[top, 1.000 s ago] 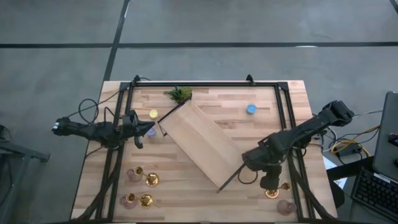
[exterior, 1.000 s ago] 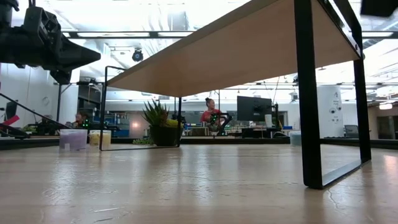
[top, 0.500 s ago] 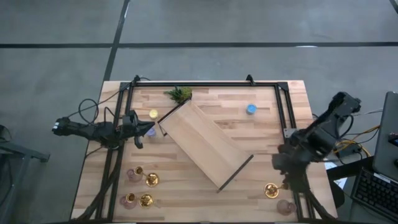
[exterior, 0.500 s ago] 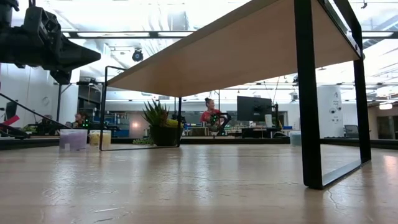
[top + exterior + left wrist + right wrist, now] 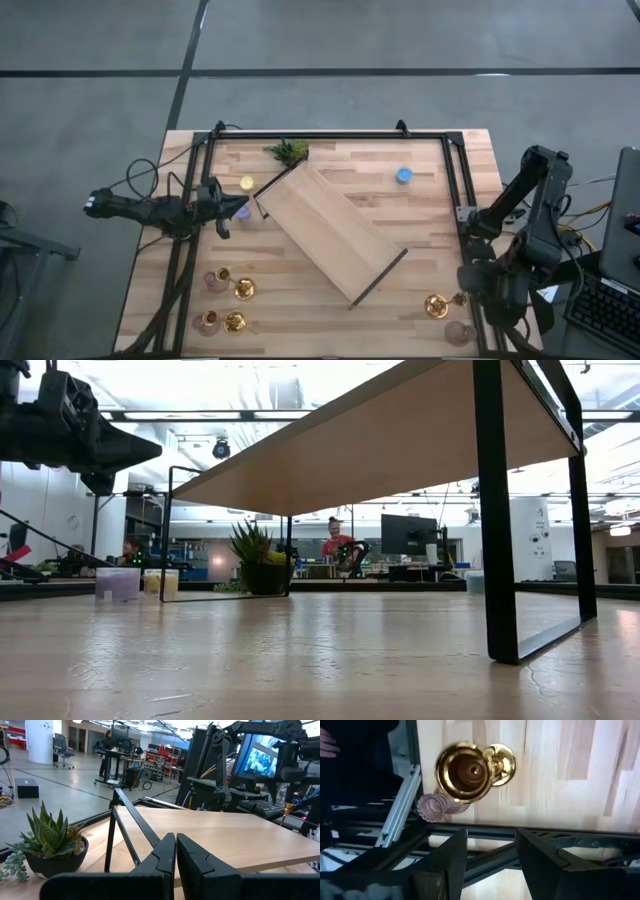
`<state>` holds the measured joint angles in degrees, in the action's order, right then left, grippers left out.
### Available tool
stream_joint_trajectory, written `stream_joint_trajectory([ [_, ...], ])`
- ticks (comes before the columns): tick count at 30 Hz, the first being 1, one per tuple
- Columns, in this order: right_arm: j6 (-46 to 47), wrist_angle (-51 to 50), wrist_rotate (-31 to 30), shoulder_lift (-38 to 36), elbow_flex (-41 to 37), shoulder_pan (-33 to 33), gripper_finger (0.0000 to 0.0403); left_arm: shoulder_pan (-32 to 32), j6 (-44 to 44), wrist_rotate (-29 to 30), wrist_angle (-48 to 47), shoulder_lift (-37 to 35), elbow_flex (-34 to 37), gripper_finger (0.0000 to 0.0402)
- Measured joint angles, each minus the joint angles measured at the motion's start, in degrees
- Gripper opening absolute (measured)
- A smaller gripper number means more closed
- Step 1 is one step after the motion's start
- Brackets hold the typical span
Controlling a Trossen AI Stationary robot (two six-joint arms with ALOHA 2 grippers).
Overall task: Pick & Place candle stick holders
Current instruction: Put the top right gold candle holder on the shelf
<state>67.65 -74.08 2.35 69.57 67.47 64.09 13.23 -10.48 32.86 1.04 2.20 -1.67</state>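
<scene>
The gold candlestick needs to be gripped next by its stem below the cup point(image 5: 451, 301) with my right gripper. It should then be set on the wooden shelf point(image 5: 330, 230).
One gold candlestick point(image 5: 437, 305) stands upright near the table's near right corner, its round base beyond its cup in the right wrist view point(image 5: 465, 770). A pink glass cup point(image 5: 458, 333) stands beside it and also shows in that view point(image 5: 437, 807). Two more gold candlesticks point(image 5: 243, 289) point(image 5: 235, 322) and two pink cups point(image 5: 214, 280) point(image 5: 207, 322) stand at the near left. My right gripper point(image 5: 482, 288) point(image 5: 490, 855) is open and empty, over the table's right rail. My left gripper point(image 5: 232, 208) point(image 5: 176, 855) is shut and empty, hovering at the left.
A tilted wooden shelf point(image 5: 330, 230) on black legs point(image 5: 497, 510) stands mid-table. There is a green plant point(image 5: 289, 151), a yellow tealight point(image 5: 246, 183) and a purple one point(image 5: 241, 211) by my left gripper, and a blue one at the back right of the table. A black frame point(image 5: 330, 135) rims the table.
My right gripper has gone from above the gold candlestick toward the table's right edge, and the arm has folded back beyond the rail. The candlestick stands where it was.
</scene>
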Motion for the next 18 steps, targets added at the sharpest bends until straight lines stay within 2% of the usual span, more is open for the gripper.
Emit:
stream_joint_trajectory([
  [11,1.66,5.74,-7.65,2.88,-3.31,4.75,0.0162,0.0,-0.02,0.0,0.04,0.0,0.0,0.0019],
  [18,6.55,6.95,-13.43,2.94,-7.1,8.47,0.0162,-0.01,-0.01,0.0,0.07,-0.01,0.0,0.0019],
])
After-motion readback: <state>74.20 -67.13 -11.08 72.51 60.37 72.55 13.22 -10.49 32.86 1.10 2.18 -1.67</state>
